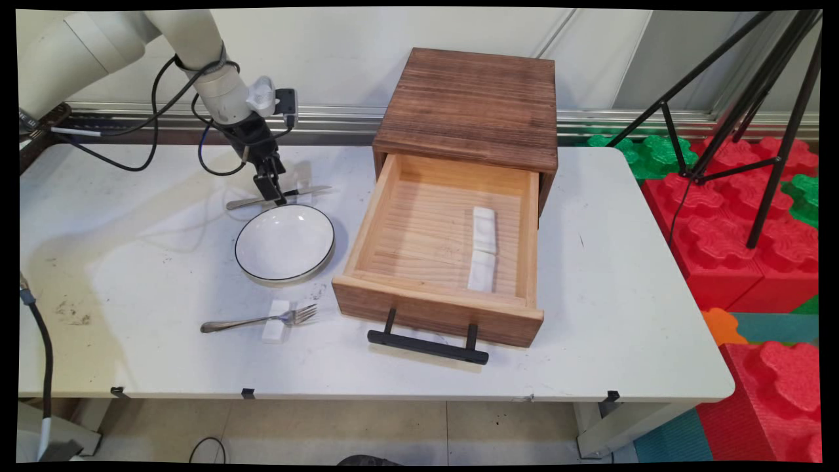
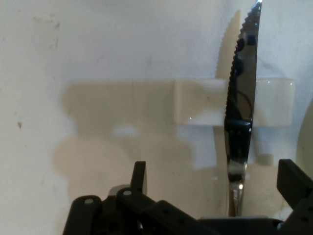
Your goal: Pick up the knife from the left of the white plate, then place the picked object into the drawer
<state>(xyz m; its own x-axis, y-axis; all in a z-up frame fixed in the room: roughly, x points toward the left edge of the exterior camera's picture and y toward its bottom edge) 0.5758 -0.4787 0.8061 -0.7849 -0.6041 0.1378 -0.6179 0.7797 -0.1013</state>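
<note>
I should next grab the knife by its handle near the blade (image 2: pixel 236 180) to lay it across the white rests in the open drawer.
My gripper (image 1: pixel 271 194) hangs low over a steel knife (image 1: pixel 308 191) at the back left of the table, just behind a white bowl (image 1: pixel 285 244) with a dark rim. In the hand view the serrated knife (image 2: pixel 240 98) lies across a white rest (image 2: pixel 205 108). The gripper (image 2: pixel 215 182) is open, with one finger on each side of the knife's handle end. The knife lies nearer the right fingertip (image 2: pixel 293 180) than the left one (image 2: pixel 139 175). Nothing is gripped.
A fork (image 1: pixel 262 320) lies on a small white rest (image 1: pixel 275 322) in front of the bowl. A wooden box (image 1: pixel 468 105) stands mid-table with its drawer (image 1: pixel 367 223) pulled out; two white rests (image 1: pixel 484 229) lie inside. A tripod (image 1: pixel 754 98) and foam blocks (image 1: pixel 754 216) stand to the right.
</note>
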